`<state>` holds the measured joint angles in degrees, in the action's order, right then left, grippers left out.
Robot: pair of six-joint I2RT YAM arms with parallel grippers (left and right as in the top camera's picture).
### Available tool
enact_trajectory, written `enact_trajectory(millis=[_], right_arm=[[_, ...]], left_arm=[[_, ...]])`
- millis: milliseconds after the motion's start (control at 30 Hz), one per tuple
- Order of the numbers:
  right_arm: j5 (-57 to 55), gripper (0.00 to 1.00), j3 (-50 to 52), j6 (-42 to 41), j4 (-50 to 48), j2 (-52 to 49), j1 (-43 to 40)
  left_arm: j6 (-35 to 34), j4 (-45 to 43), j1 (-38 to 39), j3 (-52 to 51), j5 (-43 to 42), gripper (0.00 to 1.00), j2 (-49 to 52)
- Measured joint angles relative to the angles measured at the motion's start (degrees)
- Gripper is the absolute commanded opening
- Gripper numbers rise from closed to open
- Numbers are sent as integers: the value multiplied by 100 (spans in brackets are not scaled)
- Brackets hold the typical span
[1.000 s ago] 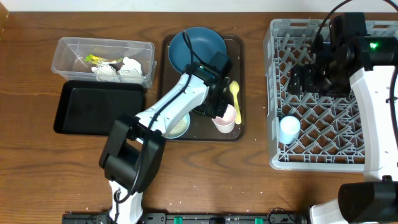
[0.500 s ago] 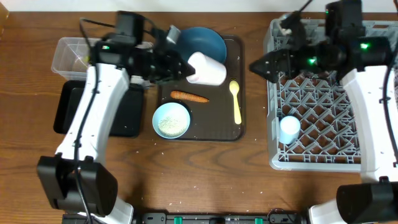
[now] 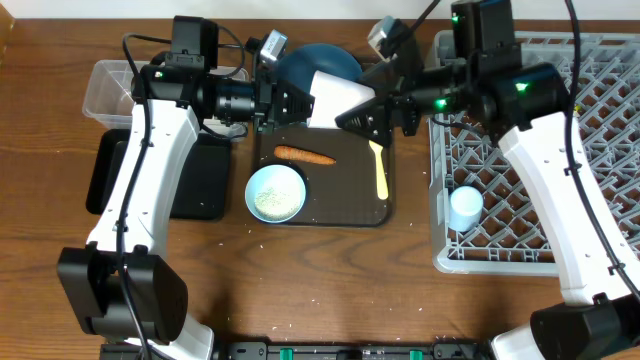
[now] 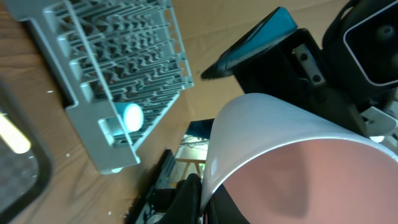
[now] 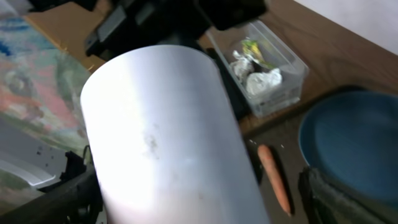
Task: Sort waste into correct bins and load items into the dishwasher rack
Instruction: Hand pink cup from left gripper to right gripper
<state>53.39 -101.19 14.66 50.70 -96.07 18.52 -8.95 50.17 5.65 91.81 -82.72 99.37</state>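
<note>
The right gripper grabs the pink cup around its base (image 3: 362, 96) next, which leaves its rim free to load the pink cup with its opening down in the rack (image 3: 520, 240).
My left gripper (image 3: 300, 100) is shut on the rim of the pink cup (image 3: 335, 98), one finger inside and one outside (image 4: 202, 199), and holds it on its side above the brown tray. My right gripper (image 3: 372, 115) is open, its fingers on either side of the cup's base (image 5: 168, 137) with a gap to the right finger. The carrot (image 3: 305, 156), the pale blue bowl with rice (image 3: 275, 193) and the yellow spoon (image 3: 380, 170) lie on the tray. The dark blue plate (image 3: 335, 60) is partly hidden. The light blue cup (image 3: 465, 208) sits in the grey rack (image 3: 520, 240).
The clear tub (image 3: 105, 95) at the left holds napkins (image 5: 261, 81) and the wrapper (image 5: 252, 46). The black tray (image 3: 105, 180) lies in front of it, under my left arm. The brown serving tray (image 3: 390, 212) sits mid-table. Rice grains are scattered on the wood.
My left gripper lifted the pink cup off the tray and holds it near the plate. My right arm swung left from over the rack to the cup's base.
</note>
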Motion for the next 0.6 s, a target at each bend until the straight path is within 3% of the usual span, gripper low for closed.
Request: enact_trajectory(millis=[300,467,600], right_arm=[[129,64,0,184,-74,0,247],[166,55,0,214,-138,0,249],[151,52,0,214,-184,0,249]], left_arm=[[-2,-9,-4,0,-297,6,4],[4,-22,-31,0,-372,8,11],[22,-24,-26,0,-382,17,13]])
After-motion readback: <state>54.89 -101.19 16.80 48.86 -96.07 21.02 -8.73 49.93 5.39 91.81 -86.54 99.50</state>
